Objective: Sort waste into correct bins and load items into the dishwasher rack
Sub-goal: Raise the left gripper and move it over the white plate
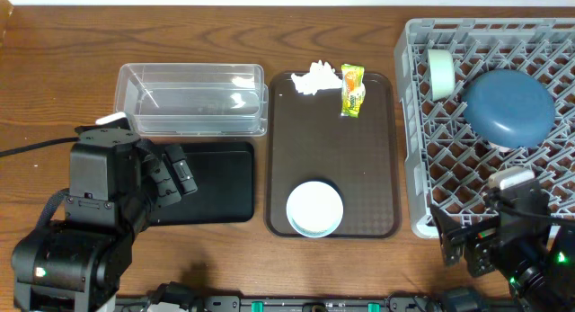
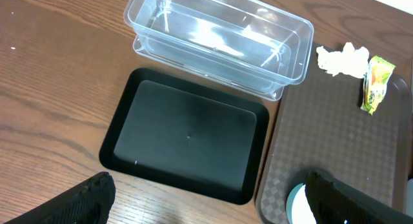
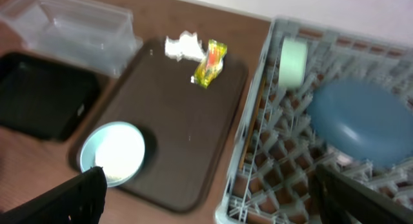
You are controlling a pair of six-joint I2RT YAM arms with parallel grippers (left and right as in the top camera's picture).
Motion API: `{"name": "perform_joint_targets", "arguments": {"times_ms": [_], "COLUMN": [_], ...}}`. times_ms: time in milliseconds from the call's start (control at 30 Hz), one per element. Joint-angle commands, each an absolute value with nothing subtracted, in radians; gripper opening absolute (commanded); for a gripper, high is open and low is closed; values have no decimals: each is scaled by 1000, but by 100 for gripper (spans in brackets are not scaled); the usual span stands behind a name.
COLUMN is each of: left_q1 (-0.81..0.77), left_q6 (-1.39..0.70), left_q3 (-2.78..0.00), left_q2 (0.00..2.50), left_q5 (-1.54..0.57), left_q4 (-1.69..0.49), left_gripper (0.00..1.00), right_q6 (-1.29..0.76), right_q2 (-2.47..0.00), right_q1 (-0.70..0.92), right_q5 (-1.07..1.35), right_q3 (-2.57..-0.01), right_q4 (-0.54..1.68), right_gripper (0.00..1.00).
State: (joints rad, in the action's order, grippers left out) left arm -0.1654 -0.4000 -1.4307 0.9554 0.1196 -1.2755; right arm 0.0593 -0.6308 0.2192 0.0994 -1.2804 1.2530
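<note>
The white bowl should be tipped empty over the black tray (image 1: 216, 182) and put in the rack, so my left gripper should next grab its rack-side rim (image 1: 341, 209).
The grey dishwasher rack (image 1: 422, 195) stands at the right. In it a dark blue bowl (image 1: 508, 107) lies upside down and a mint-green bowl (image 1: 440, 74) stands on edge; both show in the right wrist view, the blue bowl (image 3: 364, 124) and the mint bowl (image 3: 292, 62). A white bowl (image 1: 314, 209) sits on the brown serving tray's near end. A crumpled tissue (image 1: 314, 78) and a snack wrapper (image 1: 352, 89) lie at its far end. The clear tub (image 1: 193, 98) and black tray (image 1: 216, 182) are at the left, both empty. My left gripper (image 1: 180, 173) (image 2: 206, 185) is open over the black tray's left side. My right gripper (image 1: 463, 240) (image 3: 210, 179) is open by the rack's near left corner. The small cup is not clearly seen.
The brown serving tray (image 1: 359, 168) lies between the bins and the rack. Wooden table (image 1: 54, 87) shows to the left and behind. The right wrist view is blurred.
</note>
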Motion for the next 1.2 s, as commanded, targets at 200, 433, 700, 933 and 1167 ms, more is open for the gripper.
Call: {"name": "perform_joint_targets", "arguments": {"times_ms": [200, 433, 700, 933, 1167], "left_q1": [-162, -162, -166, -345, -645], "left_q6": [-406, -418, -493, -466, -612], "left_q3": [-1431, -1431, -1429, -1399, -1381], "left_q2": [954, 954, 961, 1125, 1425], "left_q5": [136, 109, -116, -251, -78], "left_q4": [-1276, -1272, -1225, -1225, -1168], "left_gripper": [96, 96, 95, 88, 74], "right_q6": [68, 68, 68, 68, 68], "right_q2": [-633, -633, -633, -633, -633], "right_q1": [223, 223, 223, 223, 223], "right_q5": [94, 94, 94, 94, 94], "right_q3": [-1281, -1281, -1281, -1281, -1281], "right_q4": [1284, 1284, 1284, 1284, 1284], "right_gripper": [99, 99, 99, 99, 99]}}
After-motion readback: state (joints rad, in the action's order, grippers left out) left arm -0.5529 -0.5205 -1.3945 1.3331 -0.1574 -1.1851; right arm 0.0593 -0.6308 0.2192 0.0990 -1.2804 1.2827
